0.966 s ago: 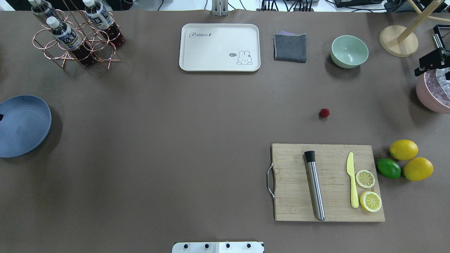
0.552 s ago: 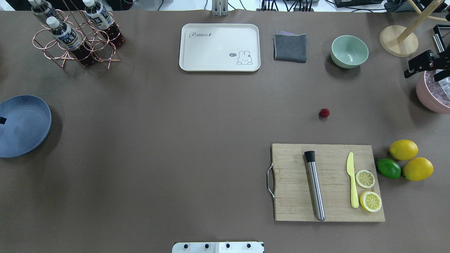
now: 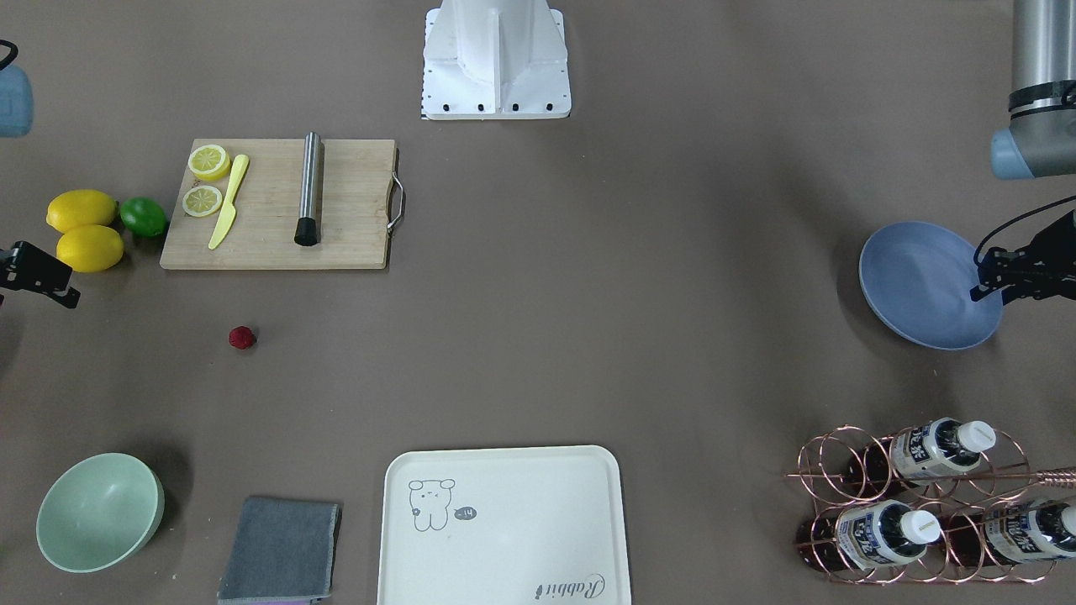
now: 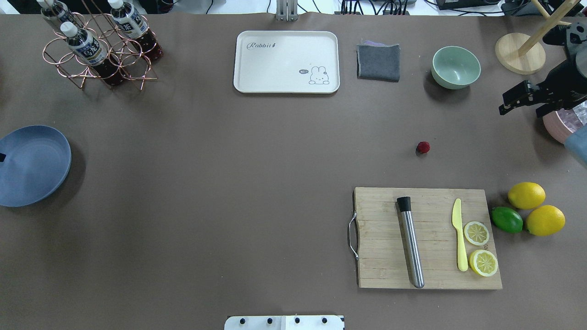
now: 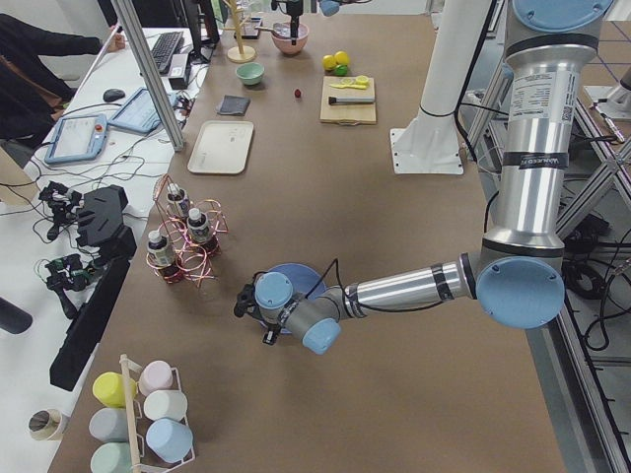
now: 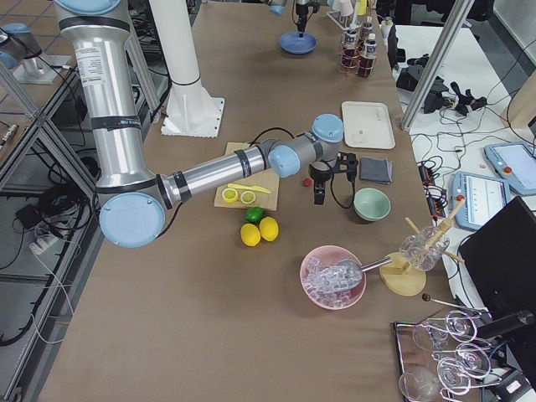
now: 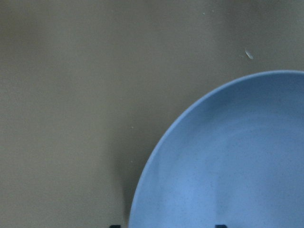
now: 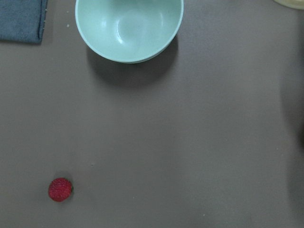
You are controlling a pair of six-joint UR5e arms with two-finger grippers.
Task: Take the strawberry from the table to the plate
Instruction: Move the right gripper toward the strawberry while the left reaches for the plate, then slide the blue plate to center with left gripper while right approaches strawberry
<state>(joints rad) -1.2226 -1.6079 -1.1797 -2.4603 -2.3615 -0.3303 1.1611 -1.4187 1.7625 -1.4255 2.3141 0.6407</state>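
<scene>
My left gripper grabs the blue plate by its rim (image 3: 986,304) next, to bring the plate within reach for the strawberry (image 3: 241,337).
The strawberry (image 4: 423,147) is a tiny dark-red berry lying alone on the brown table (image 4: 257,192), beyond the cutting board; the right wrist view shows the strawberry (image 8: 60,189) at its lower left. My right gripper (image 4: 518,109) hovers open and empty well to the right of it, near the table's right edge. The blue plate (image 4: 32,165) rests at the far left edge. My left gripper (image 3: 982,273) hangs over the plate (image 3: 920,286) at its outer rim, and in the left wrist view its two tips stand apart with the plate (image 7: 228,156) rim between them.
A wooden cutting board (image 4: 429,238) with a steel muddler, yellow knife and lemon slices sits near the strawberry. Lemons and a lime (image 4: 506,219) lie right of it. A mint bowl (image 4: 456,67), grey cloth (image 4: 378,62), cream tray (image 4: 286,62), bottle rack (image 4: 98,46) and pink ice bowl (image 4: 562,126) line the edges.
My right gripper has swung leftward from over the pink bowl toward the table's middle. The plate has shifted slightly to the right. The strawberry has not moved.
</scene>
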